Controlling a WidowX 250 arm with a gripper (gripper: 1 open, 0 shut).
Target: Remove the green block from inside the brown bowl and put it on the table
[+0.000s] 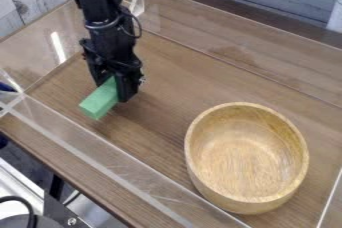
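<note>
The green block [99, 101] rests with its lower end at the wood, so the block would lie on the tabletop if I opened now: my gripper should release the block.
The green block [99, 101] hangs tilted in my gripper [115, 85], whose black fingers are shut on its upper end. Its lower end is at or just above the table [174, 82]; I cannot tell whether it touches. The block and gripper are at the left of the table, well away from the brown bowl [247, 157]. That bowl sits at the lower right, and nothing lies inside it.
Clear acrylic walls [94, 162] run along the table's front and left edges, close to the block. A small clear acrylic piece [134, 0] stands at the back, behind the arm.
</note>
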